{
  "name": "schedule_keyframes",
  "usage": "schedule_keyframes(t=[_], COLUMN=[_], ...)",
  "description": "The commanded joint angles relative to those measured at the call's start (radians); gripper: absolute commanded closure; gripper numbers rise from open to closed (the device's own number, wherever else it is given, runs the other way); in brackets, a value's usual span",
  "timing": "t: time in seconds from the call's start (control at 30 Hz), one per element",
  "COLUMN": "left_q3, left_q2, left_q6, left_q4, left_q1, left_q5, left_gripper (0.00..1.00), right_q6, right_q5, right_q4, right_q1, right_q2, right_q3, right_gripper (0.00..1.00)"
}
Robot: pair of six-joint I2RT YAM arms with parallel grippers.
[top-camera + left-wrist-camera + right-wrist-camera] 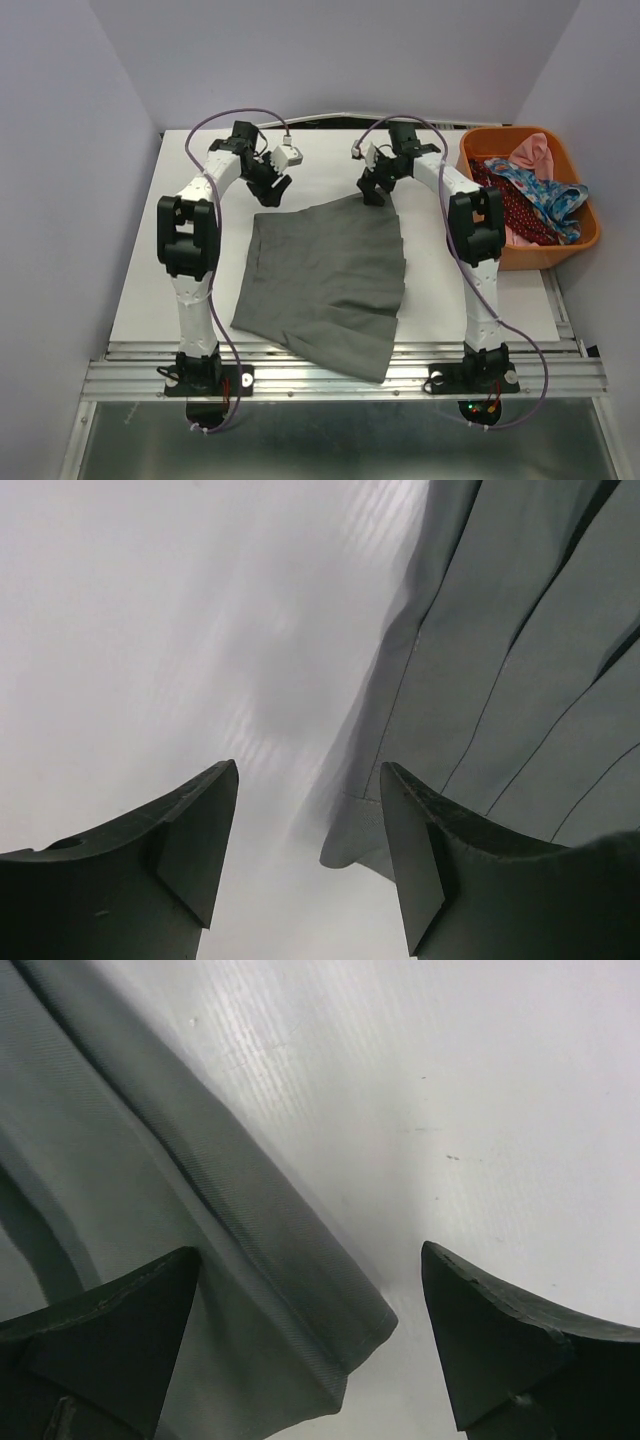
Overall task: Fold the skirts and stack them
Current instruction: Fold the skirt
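Note:
I need to grab the grey skirt's far corner (384, 197) (328, 1334) with my right gripper and leave the skirt's near hem free. Then I can fold the skirt's far edge over.
A plain grey skirt (325, 275) lies spread flat on the white table, its near hem hanging over the front edge. My left gripper (272, 190) hovers open just above the skirt's far left corner (355, 845), which lies between its fingers untouched. My right gripper (374, 192) stands open over the far right corner (350, 1335), its jaws wide and nothing gripped. A dark red dotted skirt (520, 215) and a bright blue flowered skirt (545, 195) lie bunched in the orange basket (560, 252) at the right.
A pink cloth (533, 152) also sits in the basket. White walls close in the table (140, 290) at the back and both sides. A metal rail (340, 375) runs along the front edge by the arm bases.

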Motion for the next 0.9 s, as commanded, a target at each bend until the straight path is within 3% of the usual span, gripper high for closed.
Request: schedule_keyframes(t=[0.0, 0.03, 0.23, 0.4, 0.57, 0.73, 0.8, 0.87], left_q3=[0.011, 0.005, -0.021, -0.05, -0.026, 0.012, 0.034, 0.042], left_q2=[0.001, 0.004, 0.037, 0.062, 0.083, 0.1, 0.102, 0.09], left_q6=[0.056, 0.059, 0.075, 0.045, 0.042, 0.003, -0.016, -0.087], left_q4=[-0.072, -0.069, -0.103, -0.069, -0.084, -0.052, -0.012, 0.043], left_q1=[0.002, 0.004, 0.01, 0.015, 0.016, 0.025, 0.03, 0.044], left_q5=[-0.022, -0.025, -0.053, -0.064, -0.018, -0.004, -0.005, -0.014], left_gripper=[0.29, 0.29, 0.35, 0.61, 0.65, 0.81, 0.97, 1.0], right_q6=[-0.117, -0.127, -0.09, 0.01, 0.034, 0.03, 0.039, 0.054], right_q5=[-0.069, -0.074, -0.031, 0.101, 0.143, 0.166, 0.199, 0.227], right_q4=[-0.14, -0.154, -0.124, -0.01, 0.053, 0.135, 0.172, 0.241], right_q1=[0.005, 0.005, 0.005, 0.005, 0.005, 0.005, 0.005, 0.005], right_q2=[0.031, 0.034, 0.046, 0.104, 0.195, 0.217, 0.212, 0.203], right_q3=[0.043, 0.032, -0.02, 0.105, 0.289, 0.346, 0.346, 0.349], right_gripper=[0.05, 0.06, 0.56, 0.87, 0.96, 0.99, 0.99, 0.99])
